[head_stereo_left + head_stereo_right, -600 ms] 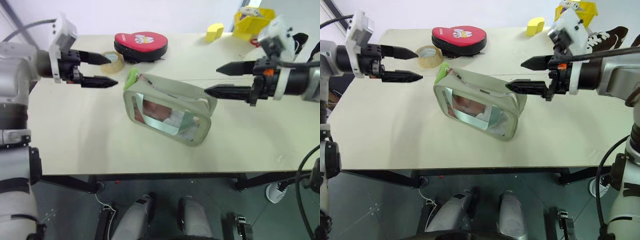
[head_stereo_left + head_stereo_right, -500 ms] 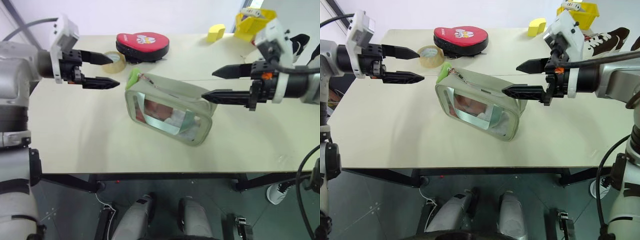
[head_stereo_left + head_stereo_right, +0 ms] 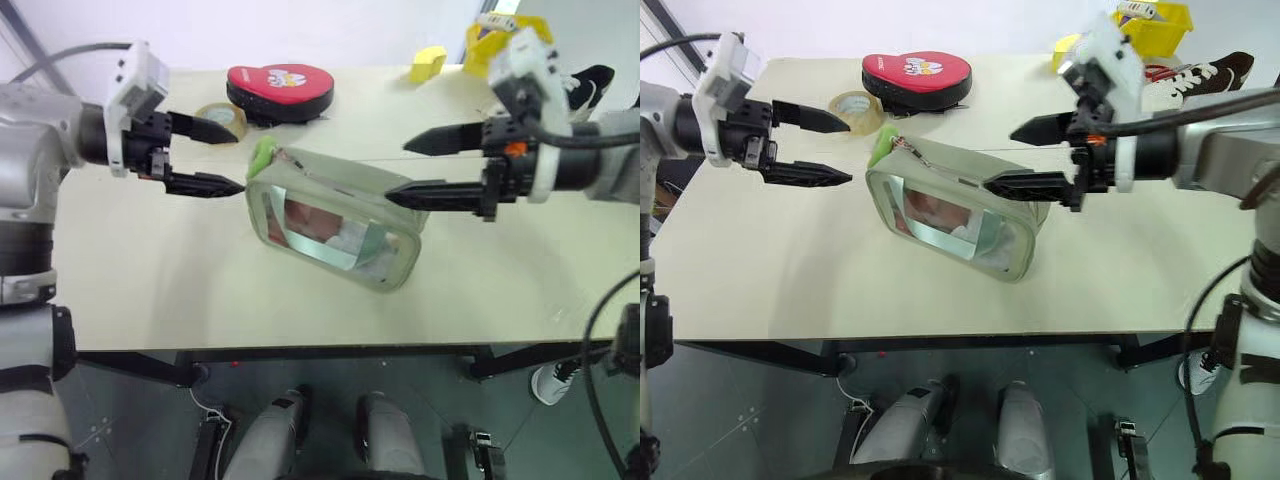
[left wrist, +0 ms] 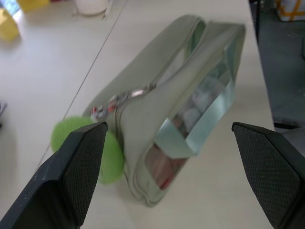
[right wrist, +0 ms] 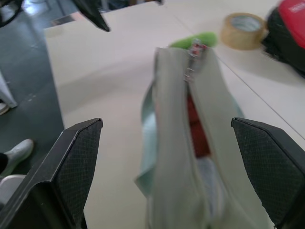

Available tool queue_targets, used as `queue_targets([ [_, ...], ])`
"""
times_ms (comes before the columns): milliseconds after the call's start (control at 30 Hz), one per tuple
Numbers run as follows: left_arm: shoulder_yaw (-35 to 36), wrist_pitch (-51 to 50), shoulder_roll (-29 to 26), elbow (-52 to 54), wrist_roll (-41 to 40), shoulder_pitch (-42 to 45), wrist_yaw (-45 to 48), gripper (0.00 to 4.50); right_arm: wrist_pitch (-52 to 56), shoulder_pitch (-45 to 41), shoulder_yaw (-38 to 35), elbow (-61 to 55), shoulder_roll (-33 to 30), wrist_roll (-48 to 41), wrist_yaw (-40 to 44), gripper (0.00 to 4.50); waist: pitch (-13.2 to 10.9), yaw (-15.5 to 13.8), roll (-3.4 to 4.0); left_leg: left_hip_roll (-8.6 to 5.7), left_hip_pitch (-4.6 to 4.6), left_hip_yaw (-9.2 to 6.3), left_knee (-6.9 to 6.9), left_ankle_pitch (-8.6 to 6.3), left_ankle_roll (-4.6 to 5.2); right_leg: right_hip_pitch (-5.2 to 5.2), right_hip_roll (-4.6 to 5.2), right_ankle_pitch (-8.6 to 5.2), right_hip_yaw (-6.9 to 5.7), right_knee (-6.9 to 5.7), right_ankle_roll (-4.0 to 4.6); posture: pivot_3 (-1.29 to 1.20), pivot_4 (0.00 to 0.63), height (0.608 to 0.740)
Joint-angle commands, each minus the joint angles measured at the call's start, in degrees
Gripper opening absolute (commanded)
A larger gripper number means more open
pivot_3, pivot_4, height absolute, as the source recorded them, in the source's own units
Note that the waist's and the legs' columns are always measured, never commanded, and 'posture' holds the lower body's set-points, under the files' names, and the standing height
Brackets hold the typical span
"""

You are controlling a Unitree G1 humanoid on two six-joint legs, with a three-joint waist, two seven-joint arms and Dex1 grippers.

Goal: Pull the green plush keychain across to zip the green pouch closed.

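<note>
My right gripper grabs the green pouch by its top edge (image 3: 375, 200) next, to keep the pouch steady while I pull the zipper (image 3: 285, 155) closed.
The green pouch (image 3: 335, 225) stands on its long edge in the middle of the table, clear window facing me, red and white contents inside. Its top gapes open in the right wrist view (image 5: 190, 119). The green plush keychain (image 3: 262, 153) hangs at the pouch's upper left corner, on the zipper pull. My left gripper (image 3: 240, 156) hovers open just left of the keychain, fingers pointing at it. My right gripper (image 3: 397, 172) is open above the pouch's right end, one fingertip over the top edge. Neither gripper holds anything.
A red oval case (image 3: 280, 85) and a tape roll (image 3: 222, 118) lie behind the pouch at the back left. A yellow block (image 3: 430, 62) and a yellow bin (image 3: 500, 45) sit at the back right corner. The table's front edge (image 3: 320, 345) runs below the pouch.
My right gripper has moved left, reaching over the pouch's right end. My left gripper has edged right, closer to the keychain. The pouch has stayed put.
</note>
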State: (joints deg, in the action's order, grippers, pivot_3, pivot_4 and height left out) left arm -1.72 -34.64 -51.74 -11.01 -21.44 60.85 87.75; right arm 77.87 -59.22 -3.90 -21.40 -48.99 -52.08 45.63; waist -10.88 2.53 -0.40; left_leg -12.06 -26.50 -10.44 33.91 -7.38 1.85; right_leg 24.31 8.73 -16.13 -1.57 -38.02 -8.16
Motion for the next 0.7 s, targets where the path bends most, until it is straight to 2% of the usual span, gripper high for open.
queue_targets([
  [33, -0.4, 1.0, -1.1, 1.0, -0.8, 1.7, 2.1, 4.46, -1.1, -1.5, 2.2, -1.2, 2.9, 0.9, -2.7, 4.50, 0.0, 0.0, 0.01, 0.00, 0.01, 0.02, -0.01, 0.00, 0.00, 0.00, 0.00, 0.00, 0.03, 0.00, 0.00, 0.00, 0.150, 0.740],
  [200, -1.3, 0.2, -0.8, 1.4, -2.1, 3.6, 4.5, 4.46, -3.5, -3.3, 7.6, 1.6, 7.1, 4.9, -4.7, 4.50, 0.0, 0.0, 0.01, 0.00, -0.02, 0.03, -0.01, 0.05, 0.08, 0.03, -0.04, 0.01, 0.04, -0.02, 0.00, 0.00, 0.150, 0.740],
  [333, -1.4, -1.9, -1.5, 3.9, -4.9, 3.8, 4.8, 4.46, -10.5, -1.1, 15.2, 1.7, 5.3, 12.4, -2.5, 4.50, 0.0, -0.1, 0.01, -0.01, -0.01, 0.02, -0.01, 0.06, 0.10, 0.03, -0.05, 0.01, 0.04, -0.03, 0.00, 0.00, 0.150, 0.740],
  [533, -0.3, -4.8, -1.8, 4.8, -6.5, 5.0, 4.4, 4.46, -15.8, -0.2, 19.9, 2.9, 5.5, 16.9, 1.6, 4.50, 0.0, 0.1, 0.00, 0.00, 0.02, 0.02, 0.05, 0.09, 0.09, 0.03, -0.11, 0.02, 0.04, -0.11, -0.03, 0.00, 0.150, 0.740],
  [633, -0.4, -4.9, -1.9, 5.2, -6.6, 4.9, 4.1, 4.50, -19.1, 0.3, 22.4, 3.6, 4.7, 20.1, 4.3, 3.62, 0.0, 0.1, 0.00, 0.01, 0.05, 0.02, 0.05, 0.10, 0.08, 0.01, -0.12, 0.03, 0.04, -0.13, -0.02, 0.00, 0.150, 0.740],
  [700, -0.3, -4.8, -1.9, 5.5, -6.6, 4.6, 3.9, 4.50, -20.5, 0.4, 23.1, 4.0, 4.5, 21.6, 5.8, 2.58, 0.0, 0.1, 0.00, 0.01, 0.05, 0.01, 0.07, 0.10, 0.08, 0.00, -0.12, 0.03, 0.04, -0.13, -0.02, 0.00, 0.150, 0.740],
])
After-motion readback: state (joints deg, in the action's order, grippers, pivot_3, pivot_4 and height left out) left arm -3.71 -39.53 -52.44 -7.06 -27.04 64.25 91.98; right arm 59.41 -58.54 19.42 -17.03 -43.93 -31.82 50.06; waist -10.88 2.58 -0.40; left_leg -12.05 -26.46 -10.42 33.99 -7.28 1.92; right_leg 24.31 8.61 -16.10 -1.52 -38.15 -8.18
